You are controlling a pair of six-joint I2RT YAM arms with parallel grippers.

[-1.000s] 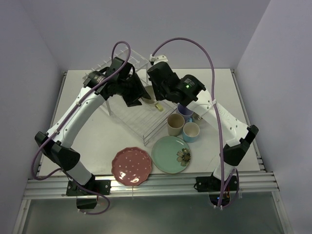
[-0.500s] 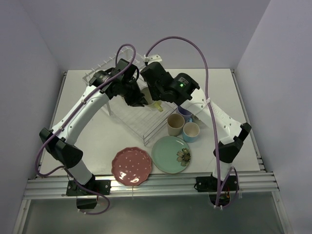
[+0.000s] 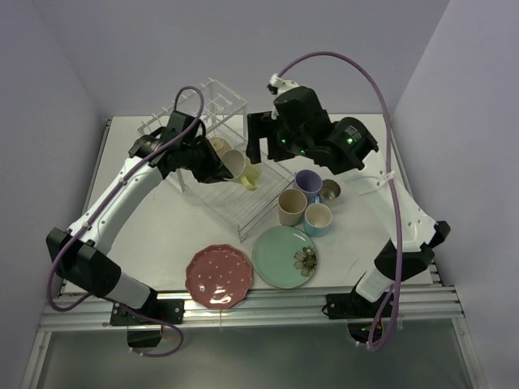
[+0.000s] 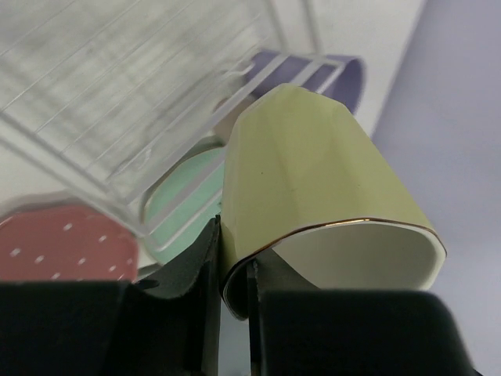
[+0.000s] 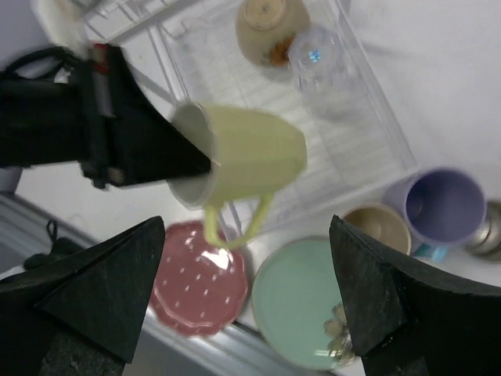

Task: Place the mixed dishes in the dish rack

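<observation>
My right gripper needs to take hold of the yellow cup's handle [image 3: 250, 182] [image 5: 228, 237] next, so the cup's rim stays free to rest on the rack's tray.
The yellow cup [image 3: 243, 168] hangs on its side above the dish rack [image 3: 243, 203]. My left gripper [image 3: 225, 164] is shut on its rim [image 4: 235, 274], one finger inside and one outside. In the right wrist view the yellow cup [image 5: 250, 157] lies below my right gripper [image 5: 246, 298], which is open and holds nothing. My right gripper [image 3: 258, 147] hovers just right of the cup. A cream bowl [image 5: 270, 27] and a small glass [image 5: 317, 59] sit in the rack. The pink dotted plate [image 3: 219, 275] and the mint-green plate [image 3: 284, 255] lie near the front edge.
A beige cup [image 3: 292, 207], a light-blue cup [image 3: 318, 219], a lavender cup [image 3: 308, 182] and a small metal cup [image 3: 330, 192] stand right of the rack. The rack's raised tier of pegs [image 3: 215, 101] is at the back.
My right gripper has opened, let go of the yellow cup and pulled back up and to the right. My left gripper has shut on the cup's rim and now carries it alone.
</observation>
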